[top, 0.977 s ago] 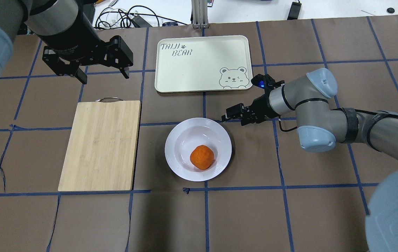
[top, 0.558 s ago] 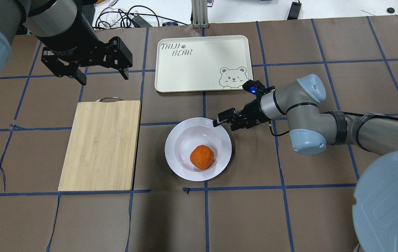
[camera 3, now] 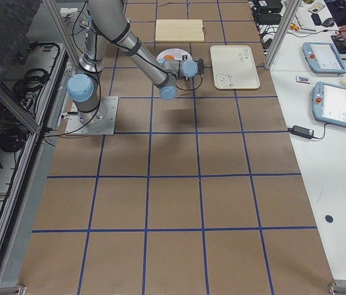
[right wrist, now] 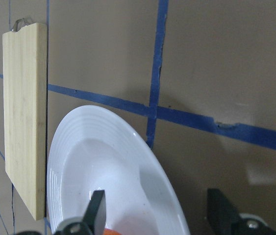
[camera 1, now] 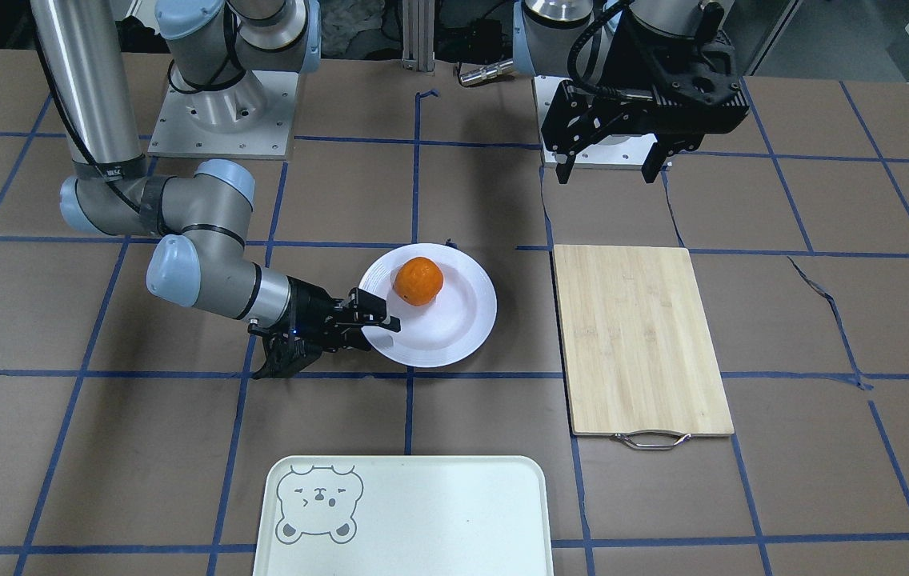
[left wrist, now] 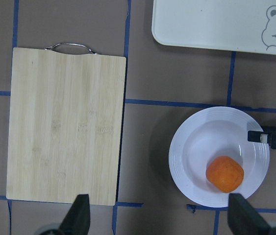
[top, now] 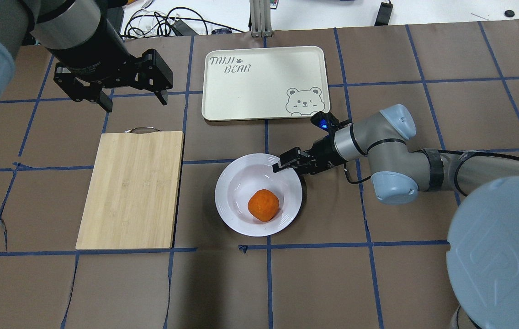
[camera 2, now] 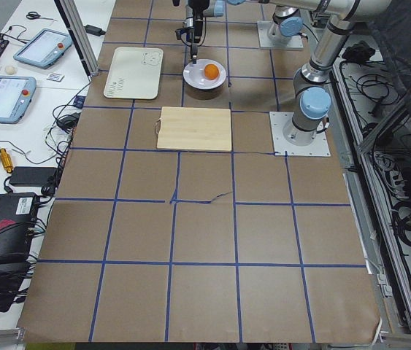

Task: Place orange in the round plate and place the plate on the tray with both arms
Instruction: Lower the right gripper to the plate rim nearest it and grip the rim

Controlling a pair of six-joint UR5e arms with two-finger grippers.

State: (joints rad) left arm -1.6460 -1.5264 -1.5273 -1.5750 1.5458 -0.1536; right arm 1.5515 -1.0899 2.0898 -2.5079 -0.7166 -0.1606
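The plate is much wider than my fingers and an orange [camera 1: 418, 281] is in it, so my right gripper should next pick up the plate by its thin rim [camera 1: 376, 331].
The orange [top: 263, 205] [camera 1: 418, 281] [left wrist: 225, 173] lies in the white round plate [top: 241, 180] [camera 1: 450, 332] [left wrist: 196, 152], off centre toward the robot. My right gripper [top: 283, 166] [camera 1: 376, 326] [right wrist: 157, 215] is open and low at the plate's far-right edge. In the right wrist view the plate [right wrist: 93, 166] has its rim between the two fingers. My left gripper [top: 135, 101] [camera 1: 606, 172] [left wrist: 162, 220] hangs open and empty, high above the table beyond the cutting board. The cream tray [top: 264, 82] [camera 1: 422, 512] [left wrist: 216, 24] with its bear face lies beyond the plate.
A bamboo cutting board [top: 131, 189] [camera 1: 638, 336] [left wrist: 66, 125] with a metal handle lies left of the plate in the overhead view. Cables and a metal post sit past the table's far edge. Brown paper with blue tape lines covers the table.
My right gripper has moved left and toward the robot, from beside the plate to over its rim. The left arm, plate and orange have stayed put.
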